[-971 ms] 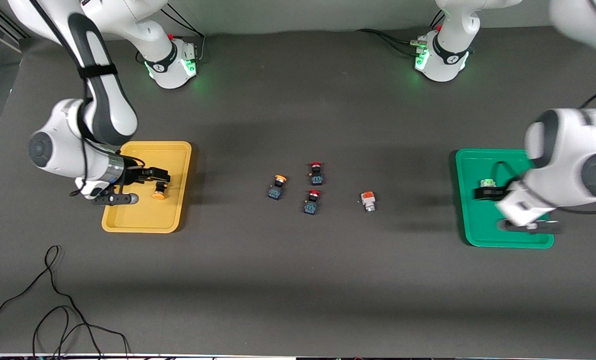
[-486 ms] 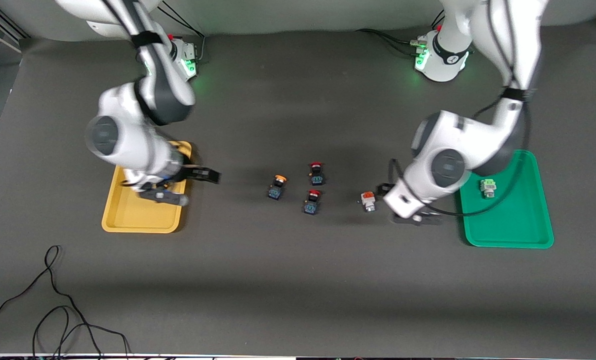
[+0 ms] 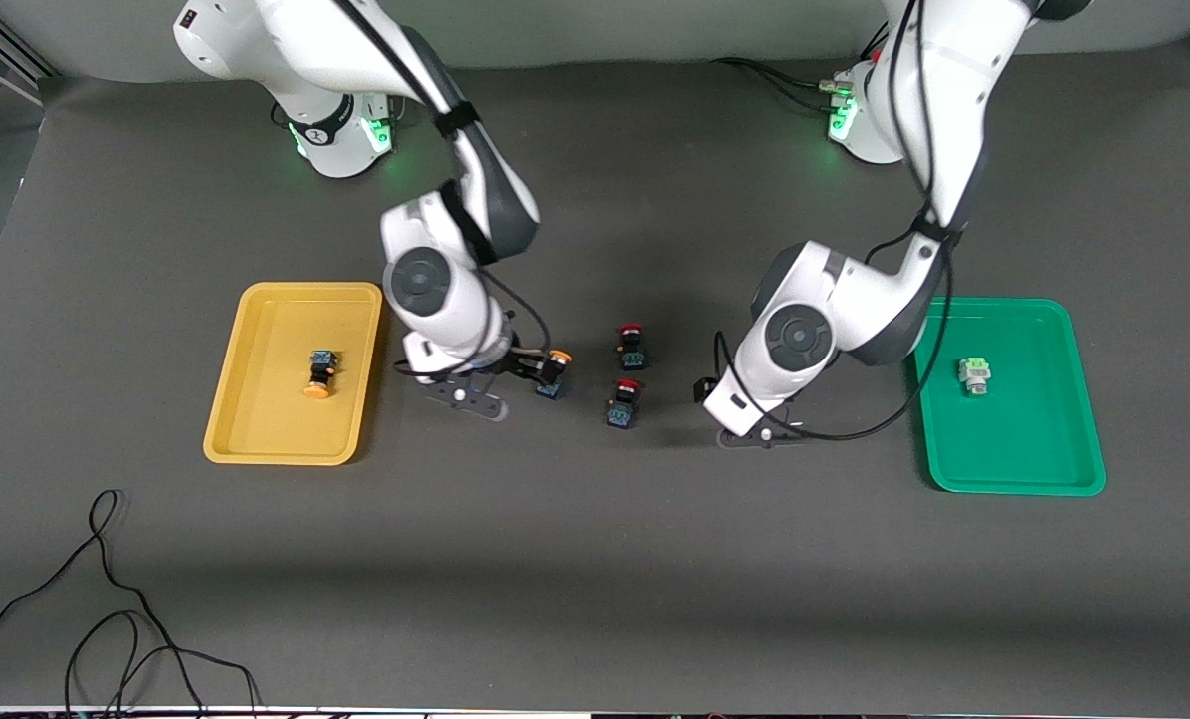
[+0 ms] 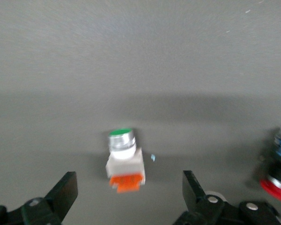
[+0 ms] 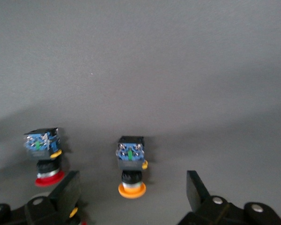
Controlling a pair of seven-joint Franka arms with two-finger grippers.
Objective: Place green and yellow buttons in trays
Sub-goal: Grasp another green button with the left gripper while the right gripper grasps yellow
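The white button body (image 4: 125, 163) is still beyond the fingers in the left wrist view, so my left gripper should move down about 3 cm before it closes on the button.
A yellow-capped button (image 3: 555, 371) (image 5: 131, 166) lies on the mat, and my right gripper (image 3: 503, 383) (image 5: 133, 193) hangs open over it with a finger on either side, not touching. My left gripper (image 4: 129, 194) is open over a white-bodied button (image 4: 125, 159) with a green cap and an orange base; the left arm hides this button in the front view. The yellow tray (image 3: 276, 419) holds another yellow-capped button (image 3: 320, 372). In the green tray (image 3: 1014, 439) lies a pale green and white button (image 3: 974, 374).
Two red-capped switches (image 3: 632, 345) (image 3: 623, 401) lie between the two grippers; one (image 5: 43, 157) also shows in the right wrist view beside the yellow one. A loose black cable (image 3: 106, 599) lies at the mat's front corner, toward the right arm's end.
Both arms swung from over their trays to the middle of the table. The right gripper now straddles the yellow button and the left the white one. Both stayed open.
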